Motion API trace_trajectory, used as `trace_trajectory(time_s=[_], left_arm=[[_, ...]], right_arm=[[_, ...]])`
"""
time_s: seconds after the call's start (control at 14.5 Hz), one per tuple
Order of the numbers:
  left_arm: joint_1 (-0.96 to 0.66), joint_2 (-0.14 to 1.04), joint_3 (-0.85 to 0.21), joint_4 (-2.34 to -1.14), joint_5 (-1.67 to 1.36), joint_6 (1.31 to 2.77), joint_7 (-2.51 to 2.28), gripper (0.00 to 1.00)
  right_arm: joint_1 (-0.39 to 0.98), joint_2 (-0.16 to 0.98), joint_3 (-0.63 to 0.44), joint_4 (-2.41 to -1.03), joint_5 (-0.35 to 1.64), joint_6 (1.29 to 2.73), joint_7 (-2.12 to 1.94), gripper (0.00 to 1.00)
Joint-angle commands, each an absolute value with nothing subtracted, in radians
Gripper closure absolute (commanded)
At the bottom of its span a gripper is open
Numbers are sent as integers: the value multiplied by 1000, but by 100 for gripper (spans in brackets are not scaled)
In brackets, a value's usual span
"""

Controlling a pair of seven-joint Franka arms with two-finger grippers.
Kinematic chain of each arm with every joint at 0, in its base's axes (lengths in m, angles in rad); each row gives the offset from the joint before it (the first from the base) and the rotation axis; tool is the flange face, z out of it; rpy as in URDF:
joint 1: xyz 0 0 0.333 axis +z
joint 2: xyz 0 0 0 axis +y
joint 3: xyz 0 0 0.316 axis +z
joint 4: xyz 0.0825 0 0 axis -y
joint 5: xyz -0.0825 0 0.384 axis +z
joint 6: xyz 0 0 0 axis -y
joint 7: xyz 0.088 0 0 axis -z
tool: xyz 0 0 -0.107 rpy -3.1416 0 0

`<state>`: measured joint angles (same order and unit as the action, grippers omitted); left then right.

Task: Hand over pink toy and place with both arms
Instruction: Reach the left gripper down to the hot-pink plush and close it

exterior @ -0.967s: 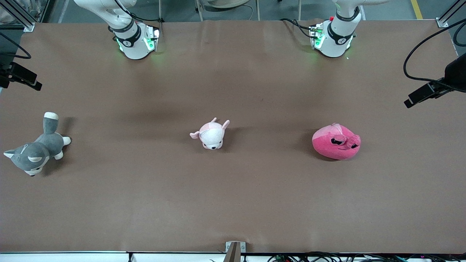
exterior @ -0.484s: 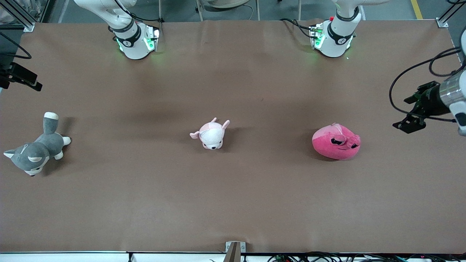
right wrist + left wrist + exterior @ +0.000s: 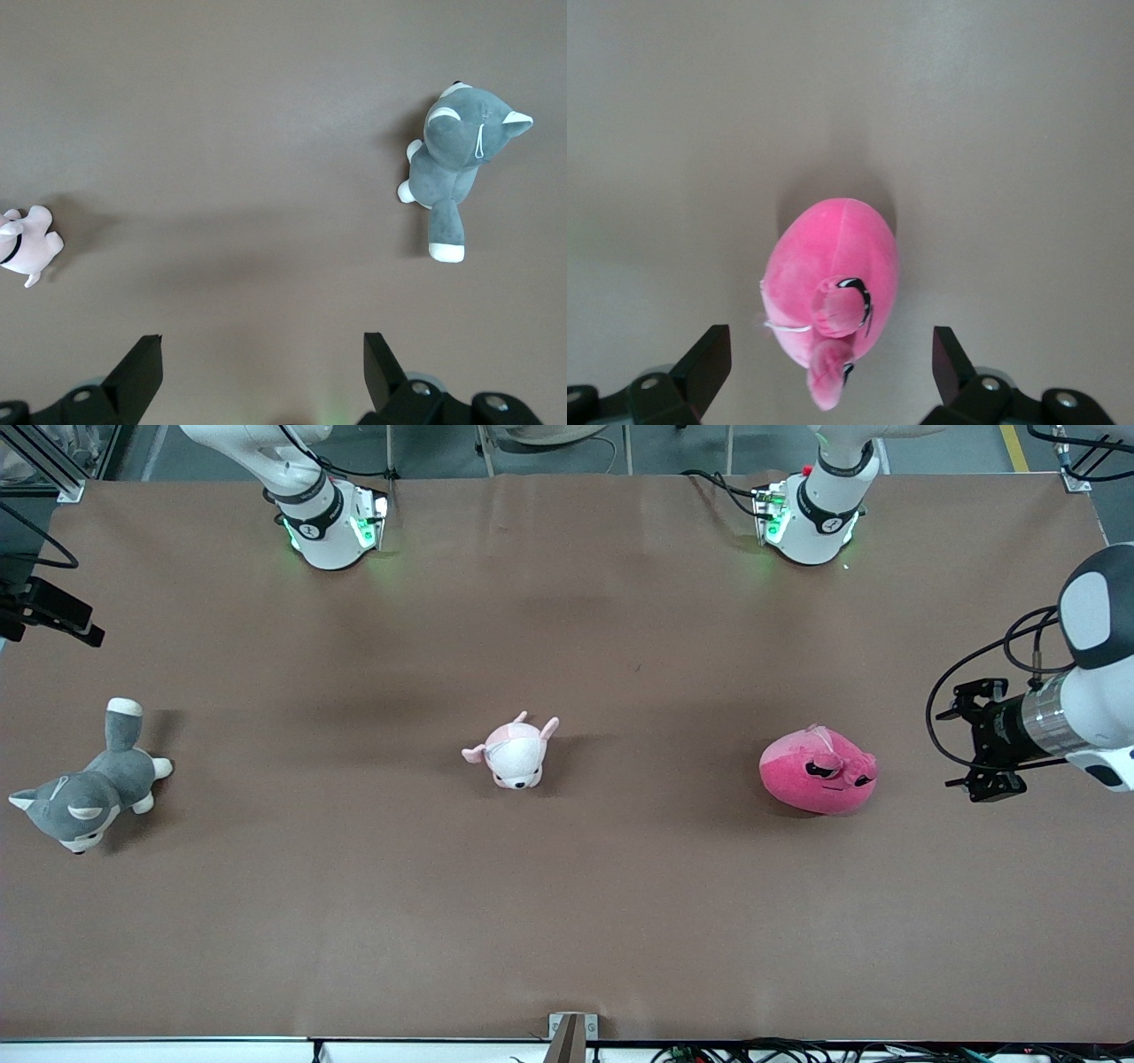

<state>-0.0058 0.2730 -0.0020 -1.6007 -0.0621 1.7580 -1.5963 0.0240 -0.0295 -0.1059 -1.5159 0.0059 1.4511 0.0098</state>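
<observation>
My left gripper should next take hold of the pink toy by its ear (image 3: 820, 735), so the pink toy's rounded body (image 3: 813, 781) stays free for the handover.
The pink toy (image 3: 817, 772) is a hot-pink rounded plush lying on the brown table (image 3: 620, 921) toward the left arm's end. It also shows in the left wrist view as the pink toy (image 3: 829, 274), partly between the fingertips as seen from above. My left gripper (image 3: 962, 746) hovers open over the table beside the toy, on the side of the left arm's end and apart from it. The left gripper (image 3: 830, 342) holds nothing. My right gripper (image 3: 55, 615) waits high at the right arm's end of the table. The right gripper (image 3: 261, 348) is open and empty.
A small pale pink-and-white plush (image 3: 514, 751) lies mid-table. A grey and white plush (image 3: 84, 797) lies at the right arm's end; the grey plush (image 3: 456, 164) also shows in the right wrist view. Both arm bases (image 3: 328, 527) stand along the table's back edge.
The left arm has swung in from the table's end and come down beside the pink toy. The toys and the right arm have not moved.
</observation>
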Motion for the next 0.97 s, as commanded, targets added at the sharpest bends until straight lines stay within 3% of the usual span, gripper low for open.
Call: trace_trajectory(time_s=[0.0,0.48,0.9], left_arm=[[-14,282,0,-1617,-84,1799,-1652,0],[-37,278,-12,-1782,-137,1983,-1654,0],[-43,282,-14,-1844,-137,2032,-1654,0]], right_arm=[[20,-67,-100,-1557,21,1463,6,0],[20,-67,-98,-1557,21,1460,6,0],[20,-67,-98,-1557,21,1460,6,0]])
